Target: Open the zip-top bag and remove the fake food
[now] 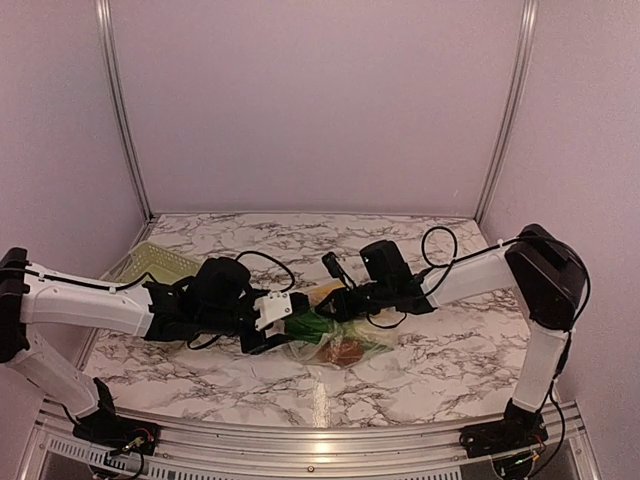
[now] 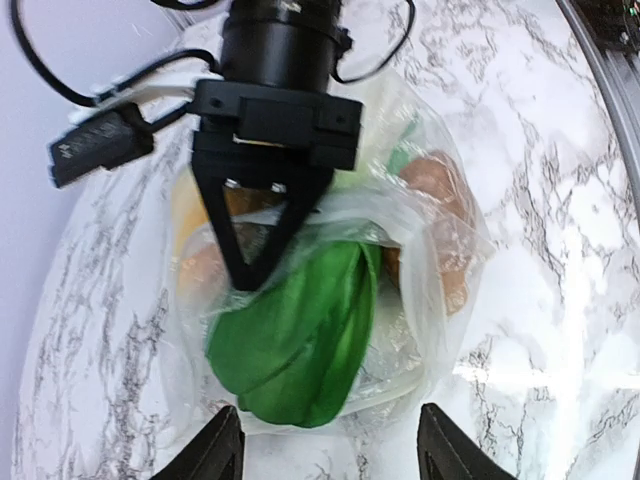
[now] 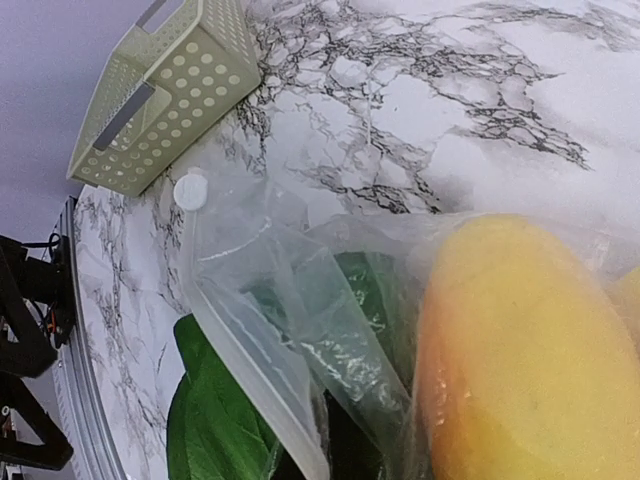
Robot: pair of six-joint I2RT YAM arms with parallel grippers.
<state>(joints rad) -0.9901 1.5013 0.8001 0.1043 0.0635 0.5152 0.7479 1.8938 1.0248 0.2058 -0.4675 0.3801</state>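
My left gripper grabs the green leafy vegetable (image 2: 300, 340) by its leaf tip at the bag's opening (image 2: 302, 400) next, to draw the vegetable out lengthwise.
The zip-top bag (image 1: 362, 345) lies mid-table, its mouth facing the left arm. In the left wrist view the bag (image 2: 440, 250) holds a brown lump (image 2: 440, 185), and a green leafy vegetable (image 2: 300, 340) sticks out of its mouth. My left gripper (image 2: 335, 455) is open, with its fingertips on either side of the vegetable's tip, not touching it. My right gripper (image 2: 250, 275) is pinched shut on the bag's upper film. The right wrist view shows the film (image 3: 260, 300), a yellow mango (image 3: 520, 350) inside and the green vegetable (image 3: 215, 430). Its own fingers are hidden there.
A pale green perforated basket (image 1: 150, 265) stands at the far left of the marble table and also shows in the right wrist view (image 3: 160, 100). Both arms meet over the table's middle. White walls enclose the table on three sides.
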